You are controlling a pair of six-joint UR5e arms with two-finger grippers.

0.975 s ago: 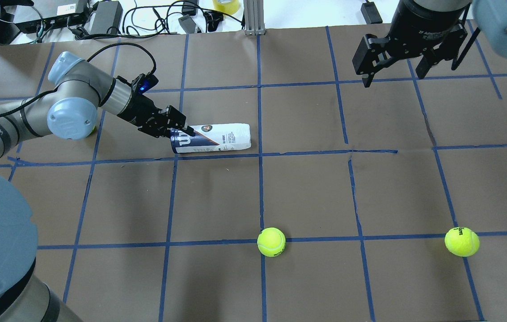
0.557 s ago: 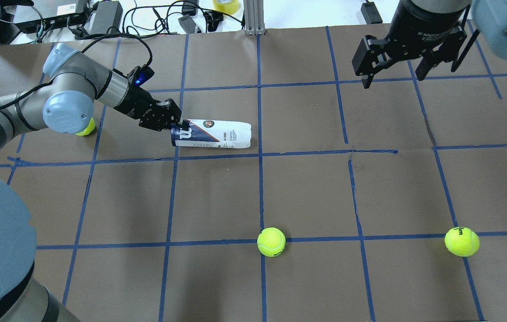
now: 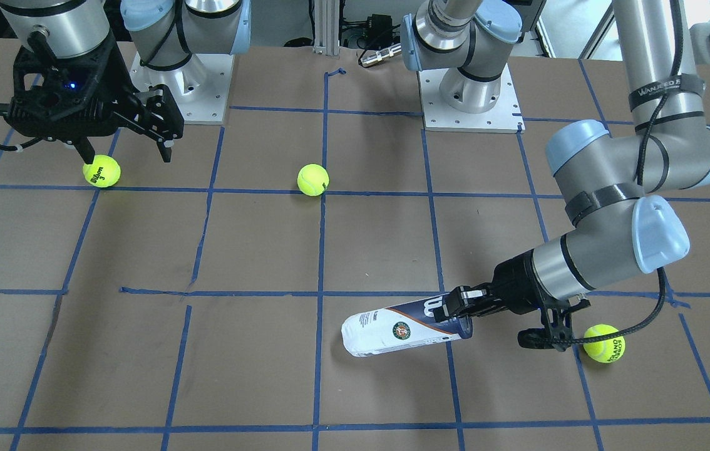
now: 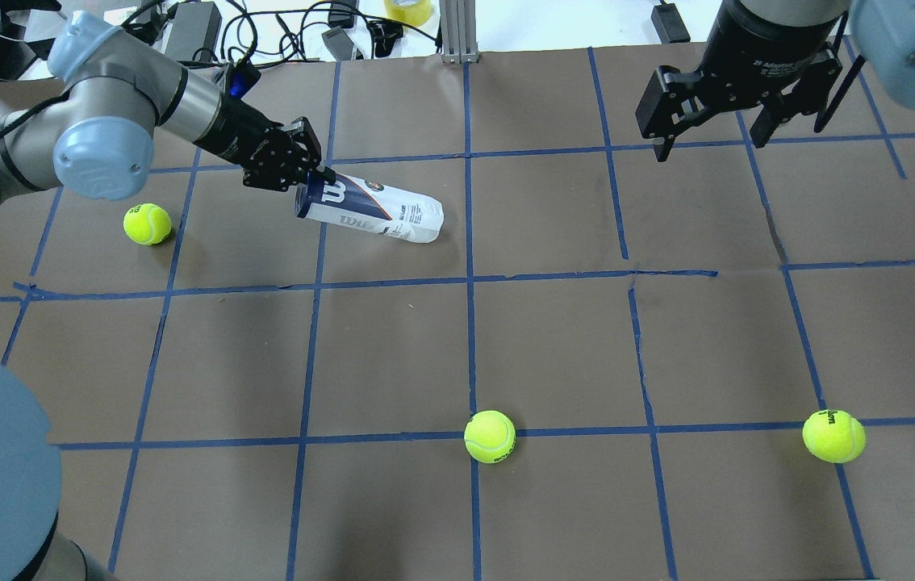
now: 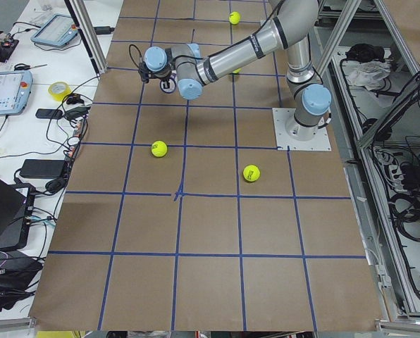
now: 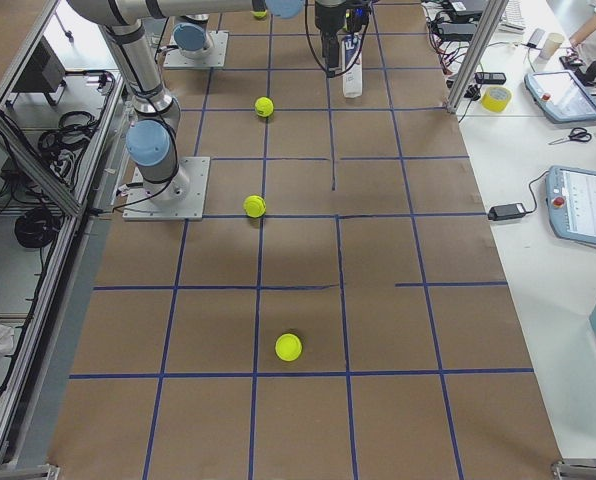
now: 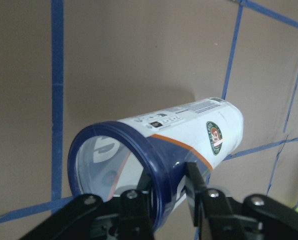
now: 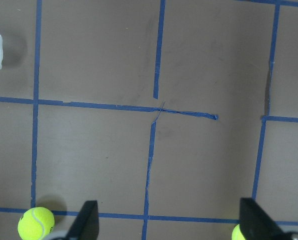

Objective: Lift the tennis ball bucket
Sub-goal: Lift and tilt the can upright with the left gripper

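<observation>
The bucket's white end (image 3: 354,336) (image 7: 235,122) faces sideways, at an angle to the table, so I need to turn the bucket upright with my left gripper, moving about 7 cm toward the white end and about 5 cm up, before I release it.
The tennis ball bucket (image 4: 373,211) is a slim clear can with a white label and a navy end bearing a white "W". My left gripper (image 4: 314,179) is shut on the rim of its open navy end, one finger inside and one outside. This shows in the left wrist view (image 7: 171,192), where the bucket (image 7: 189,135) points away from the camera. In the front view the left gripper (image 3: 460,307) holds the bucket (image 3: 392,331) tilted, navy end raised, white end low. I cannot tell whether the white end touches the table. My right gripper (image 4: 708,145) is open and empty, high at the far right.
Four tennis balls lie on the brown gridded table: one (image 4: 147,223) near my left elbow, one (image 4: 490,436) at the near left, one at the near middle, one (image 4: 833,436) at the near right. Cables and power bricks (image 4: 191,28) lie beyond the far table edge.
My left gripper has moved away from the robot, taking the bucket's navy end with it; the bucket has swung and tilted. The ball by my left elbow has come into full view. The right arm stays put.
</observation>
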